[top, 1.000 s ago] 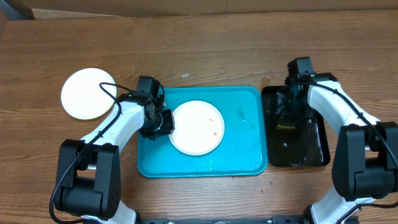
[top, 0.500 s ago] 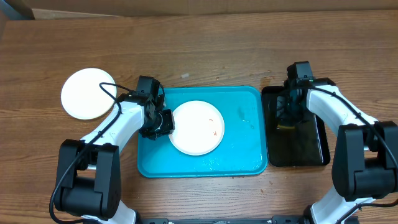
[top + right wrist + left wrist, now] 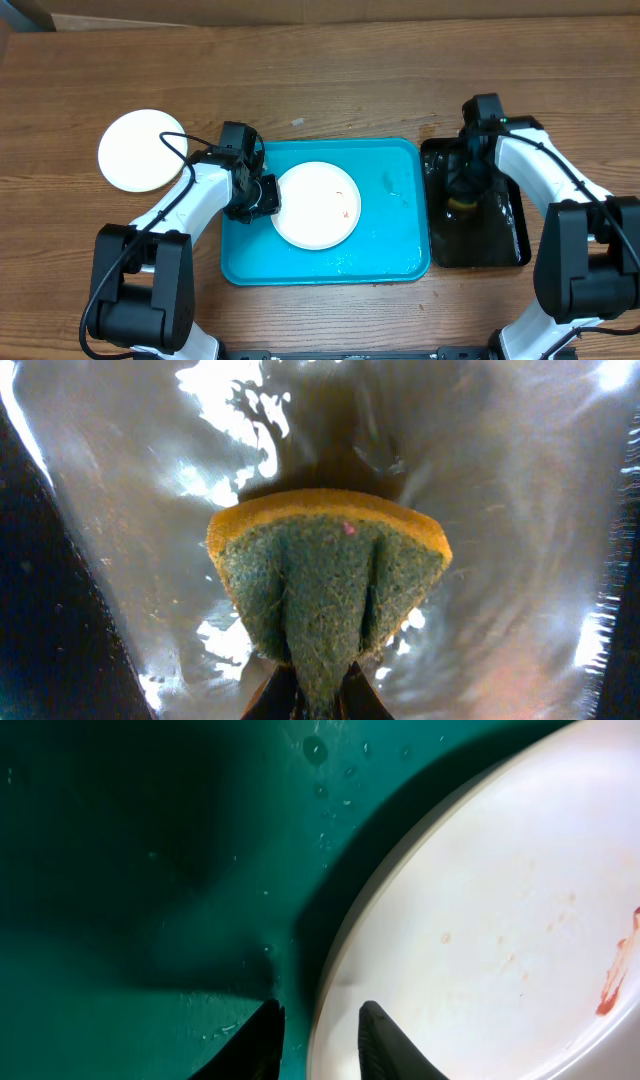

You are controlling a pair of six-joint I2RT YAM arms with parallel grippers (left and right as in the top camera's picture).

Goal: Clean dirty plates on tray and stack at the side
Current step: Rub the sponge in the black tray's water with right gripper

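I will pinch the smudged plate's rim with my left gripper on the side away from the sponge (image 3: 325, 585), so its surface stays free to clean and stack.
A white plate (image 3: 316, 205) with orange-red smudges lies in the turquoise tray (image 3: 390, 250). My left gripper (image 3: 266, 197) points down at the plate's left rim. Its jaws stand slightly open, one fingertip (image 3: 268, 1032) over the tray floor and the other over the plate (image 3: 480, 920), with the rim between them and a gap on both sides. A second white plate (image 3: 143, 150) sits on the table at the far left. My right gripper (image 3: 460, 195) is shut on a yellow-and-green sponge (image 3: 325, 585), pinching it into a fold.
A black tray (image 3: 500, 240) with a wet, shiny floor (image 3: 520, 480) stands right of the turquoise tray, under the right gripper. Water drops dot the turquoise tray (image 3: 315, 750). A cardboard edge runs along the table's back.
My right gripper has closed on the sponge in the black tray, after shifting a little over it. The left arm and the plate have stayed in place.
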